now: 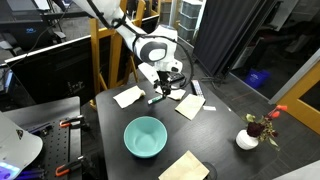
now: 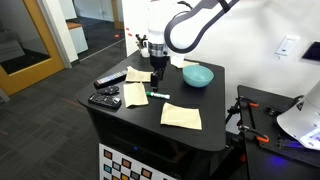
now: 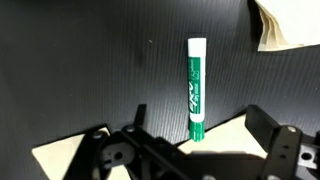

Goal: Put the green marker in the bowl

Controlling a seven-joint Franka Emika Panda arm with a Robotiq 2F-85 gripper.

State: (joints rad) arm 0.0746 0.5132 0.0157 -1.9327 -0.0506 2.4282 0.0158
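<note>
The green marker (image 3: 196, 88) lies between my fingers, but an exterior view shows a gap to them, so my gripper lowers and only then closes on it.
The green marker (image 3: 196, 88), white-bodied with a green cap and label, lies flat on the black table. It shows in both exterior views (image 1: 158, 98) (image 2: 158, 96). My gripper (image 3: 190, 150) is open, and its two dark fingers straddle the marker's green end from above. In the exterior views the gripper (image 1: 166, 84) (image 2: 158, 73) hangs a little above the marker, not touching it. The teal bowl (image 1: 145, 137) (image 2: 197, 75) stands empty on the table, apart from the marker.
Several beige paper sheets (image 2: 181, 116) lie around the marker (image 1: 190, 105) (image 1: 128, 96). Three black remotes (image 2: 108, 82) (image 2: 104, 100) lie near one table edge. A small white pot with a red-flowered plant (image 1: 250, 134) stands at a corner.
</note>
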